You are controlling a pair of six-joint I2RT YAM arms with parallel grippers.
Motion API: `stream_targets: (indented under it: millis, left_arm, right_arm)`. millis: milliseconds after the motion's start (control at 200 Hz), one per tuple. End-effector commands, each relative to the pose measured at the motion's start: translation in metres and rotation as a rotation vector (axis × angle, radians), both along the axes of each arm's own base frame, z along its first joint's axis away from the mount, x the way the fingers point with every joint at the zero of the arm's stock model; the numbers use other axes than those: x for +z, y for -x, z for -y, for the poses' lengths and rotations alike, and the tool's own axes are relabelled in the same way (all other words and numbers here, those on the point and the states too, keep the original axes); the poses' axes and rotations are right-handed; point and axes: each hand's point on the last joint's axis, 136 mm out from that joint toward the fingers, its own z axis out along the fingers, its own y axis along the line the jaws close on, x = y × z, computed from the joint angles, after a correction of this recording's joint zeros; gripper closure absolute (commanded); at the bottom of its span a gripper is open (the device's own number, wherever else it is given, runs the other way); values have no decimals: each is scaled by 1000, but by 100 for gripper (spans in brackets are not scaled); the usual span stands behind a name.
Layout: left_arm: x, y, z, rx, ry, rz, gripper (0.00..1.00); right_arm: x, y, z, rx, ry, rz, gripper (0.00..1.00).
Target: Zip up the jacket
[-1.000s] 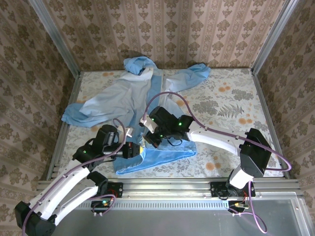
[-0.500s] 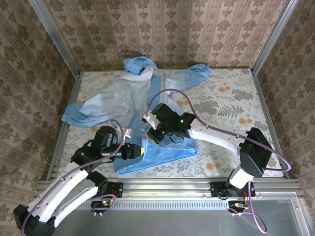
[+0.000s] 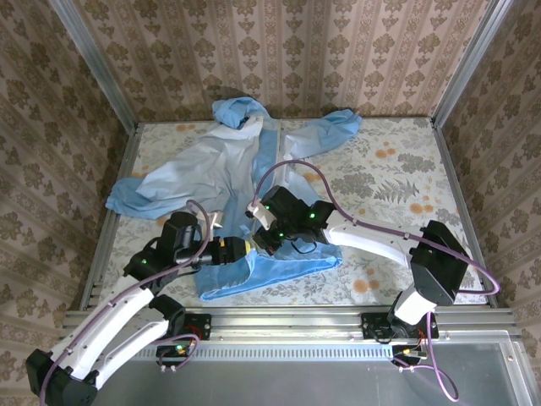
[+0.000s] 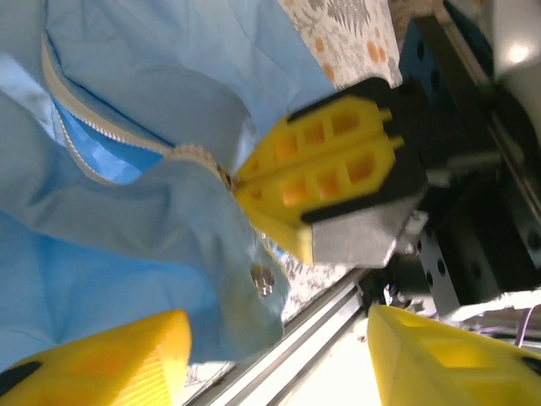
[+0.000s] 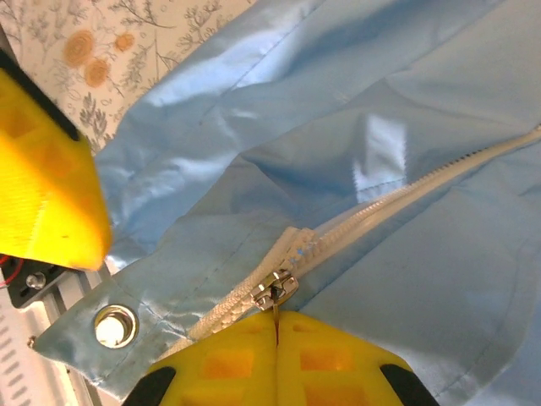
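Observation:
The left gripper grabs the jacket's loose hem corner (image 5: 108, 330) by the metal snap below the zipper pull (image 5: 275, 290) next, anchoring it so my right gripper zips up.
The light-blue jacket (image 3: 194, 173) lies spread on the table, hood at the far end and hem toward me. My right gripper (image 3: 258, 239) is shut on the metal zipper pull (image 5: 275, 290) near the hem, where the whitish zipper strip (image 5: 423, 182) starts. In the left wrist view its yellow fingers (image 4: 321, 169) pinch the pull at the zipper's lower end. My left gripper (image 4: 279, 355) is open just below, its fingers (image 4: 93, 364) wide apart. The hem corner with a metal snap (image 4: 265, 281) hangs loose between them. One left finger (image 5: 42, 169) shows beside the grommet (image 5: 114, 324).
A floral cloth covers the table (image 3: 380, 169). An aluminium rail (image 3: 296, 323) runs along the near edge, right under the hem. Metal posts and wallpapered walls close the back and sides. One sleeve reaches the left edge (image 3: 122, 199).
My left gripper has opened and let go of the jacket's hem, shifting slightly up toward the right gripper. The right gripper stays shut on the zipper pull, nearly in place.

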Motion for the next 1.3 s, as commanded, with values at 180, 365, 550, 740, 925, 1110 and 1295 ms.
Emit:
stream_targets:
  millis: [180, 365, 550, 740, 925, 1110, 1295]
  left_arm:
    - [-22, -9, 9, 60, 95, -96, 52]
    - [-32, -9, 13, 72, 141, -123, 53]
    - [-35, -8, 14, 64, 153, -118, 81]
    - [-41, 4, 1, 58, 80, -119, 100]
    - [-39, 15, -4, 34, 80, -115, 100]
    - [-38, 20, -4, 12, 65, -112, 100]
    - [-42, 20, -10, 39, 36, -130, 100]
  right_arm:
    - [8, 13, -13, 26, -99, -53, 100]
    - [3, 14, -17, 35, -98, -71, 100]
    - [1, 18, -19, 56, -79, -77, 100]
    - [-4, 6, -7, 27, 23, 14, 100]
    - [-6, -6, 1, 18, 131, 115, 100]
    - [-6, -18, 0, -8, 184, 175, 100]
    - [2, -31, -1, -68, 178, 219, 100]
